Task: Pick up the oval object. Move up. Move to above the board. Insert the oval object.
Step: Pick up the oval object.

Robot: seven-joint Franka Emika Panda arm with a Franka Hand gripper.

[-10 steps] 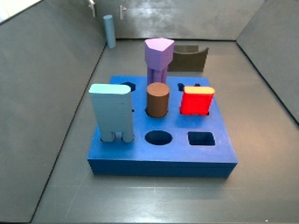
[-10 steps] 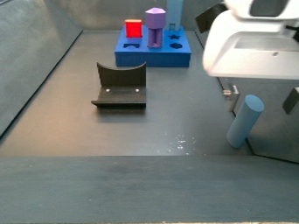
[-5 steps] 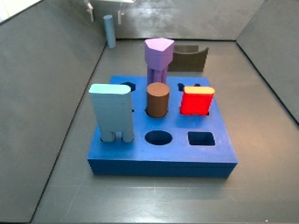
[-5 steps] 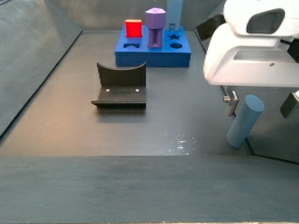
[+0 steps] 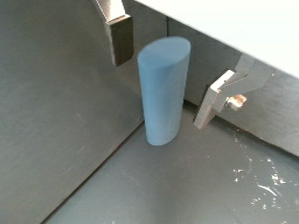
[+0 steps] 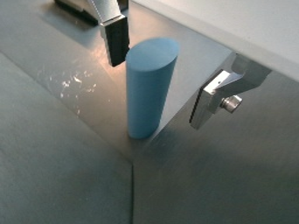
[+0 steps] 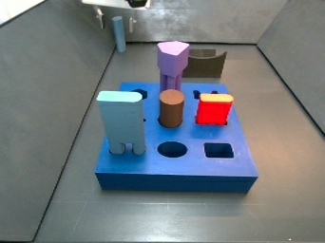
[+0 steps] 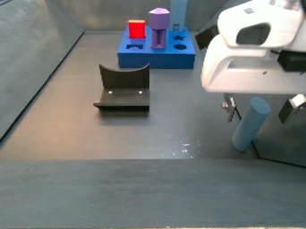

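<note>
The oval object's lower end has to stay free to go into the blue board. My gripper needs to take the object by its upper end [image 7: 118, 22] [image 5: 165, 52] next.
The oval object [image 5: 163, 92] is a slim light-blue peg standing upright on the grey floor; it shows in both wrist views [image 6: 149, 87] and in both side views [image 7: 120, 35] [image 8: 249, 124]. My gripper [image 5: 170, 74] is open and straddles the peg, one finger [image 5: 121, 39] on one side and one finger [image 5: 216, 98] on the other, with gaps on both sides. In a side view the gripper [image 8: 257, 107] hangs low around the peg's top. The board [image 7: 178, 138] is a thick bright-blue block, also seen far back in a side view [image 8: 156, 53].
On the board stand a pale-cyan block [image 7: 121, 121], a brown cylinder [image 7: 170, 108], a purple peg [image 7: 173, 64] and a red block [image 7: 214, 109]. The dark fixture [image 8: 123, 87] stands on the floor. Grey walls [image 7: 64, 66] enclose the floor.
My gripper has come down over the oval object, so its fingers now flank the peg. The peg and the board pieces have not moved.
</note>
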